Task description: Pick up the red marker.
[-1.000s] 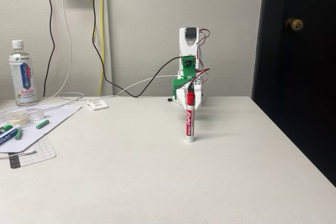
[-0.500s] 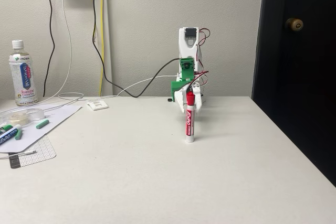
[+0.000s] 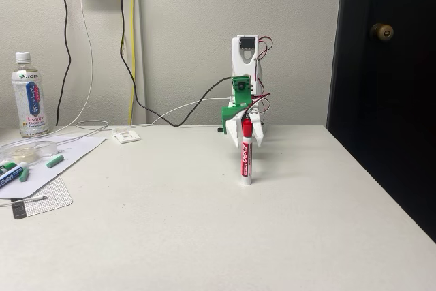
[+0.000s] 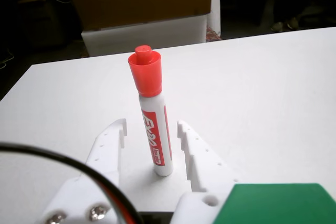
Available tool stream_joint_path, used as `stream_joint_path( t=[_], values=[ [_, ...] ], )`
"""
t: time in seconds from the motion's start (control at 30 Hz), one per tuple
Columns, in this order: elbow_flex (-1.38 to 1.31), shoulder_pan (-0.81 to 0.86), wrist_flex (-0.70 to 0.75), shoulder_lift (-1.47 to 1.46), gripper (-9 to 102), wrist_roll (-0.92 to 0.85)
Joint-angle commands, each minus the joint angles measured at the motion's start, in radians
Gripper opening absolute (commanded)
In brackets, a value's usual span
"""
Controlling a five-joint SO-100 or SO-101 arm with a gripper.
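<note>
The gripper will next grab the marker's labeled body (image 3: 246,159), below the red cap (image 3: 247,129), to pick up the red marker.
The red marker (image 3: 246,158) stands upright on the white table (image 3: 204,236), red cap on top, white barrel with a red label. In the fixed view my gripper (image 3: 246,140) hangs just behind it at cap height, its white fingers (image 3: 235,132) showing on both sides of the cap. The wrist view shows the red marker (image 4: 153,124) standing between the two spread fingers (image 4: 111,142) of my gripper (image 4: 151,125), with a gap on each side. The gripper is open and nothing is held.
At the far left of the fixed view are a drink bottle (image 3: 30,95), other markers (image 3: 10,172) on a sheet of paper (image 3: 61,158) and a mesh pad (image 3: 44,199). Cables (image 3: 170,117) trail behind the arm. The table's right edge (image 3: 381,182) borders a dark door.
The gripper has edged toward the marker and its fingers now show wider on both sides of the cap. The marker has not moved.
</note>
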Motion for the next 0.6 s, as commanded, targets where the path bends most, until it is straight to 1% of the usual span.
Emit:
stream_joint_path(
  t=[0.0, 0.57],
  values=[
    [-0.044, 0.011, 0.008, -0.002, 24, 0.009],
    [-0.124, 0.025, 0.005, -0.086, 24, 0.018]
  ],
)
